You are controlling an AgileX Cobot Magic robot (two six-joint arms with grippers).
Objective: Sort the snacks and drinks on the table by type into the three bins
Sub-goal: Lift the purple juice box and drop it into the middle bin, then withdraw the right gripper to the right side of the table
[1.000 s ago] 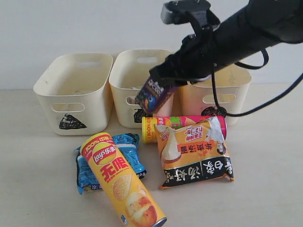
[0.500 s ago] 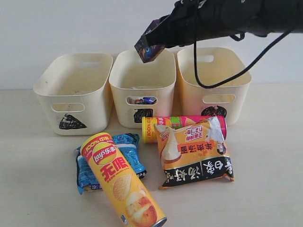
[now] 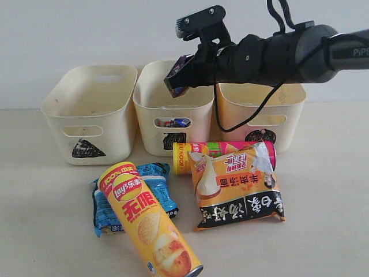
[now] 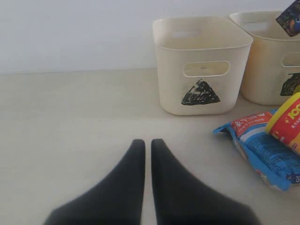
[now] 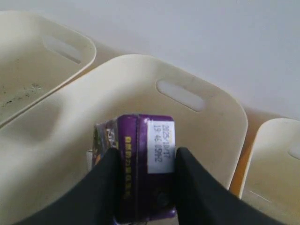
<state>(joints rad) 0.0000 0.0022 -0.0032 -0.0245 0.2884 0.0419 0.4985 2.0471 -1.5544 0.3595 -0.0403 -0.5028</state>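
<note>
The purple carton's lower edge (image 3: 176, 93) is over the middle bin's opening, inside the bin's rim, so the carton would drop in. My right gripper opens next.
My right gripper (image 5: 145, 152) is shut on the dark purple drink carton (image 5: 143, 159) and holds it in the air over the middle bin (image 5: 56, 126). In the exterior view the carton (image 3: 179, 77) hangs tilted at that square-marked bin's (image 3: 151, 109) rim. On the table (image 3: 46, 231) lie the yellow Lay's can (image 3: 147, 219), the blue packet (image 3: 106, 208), the pink can (image 3: 230, 148) and the orange-and-black bag (image 3: 236, 187). My left gripper (image 4: 147, 141) is shut and empty, low over bare table, well short of the triangle bin (image 4: 201, 70).
The triangle bin (image 3: 86, 109) stands left and the circle bin (image 3: 259, 109) right of the middle one. Something blue and white (image 3: 176, 122) shows through the middle bin's handle hole. My right arm (image 3: 277, 55) reaches across above the circle bin.
The right arm carried the held purple carton across from in front of the bins, lowering it slightly, to over the middle bin. The snacks have not moved.
</note>
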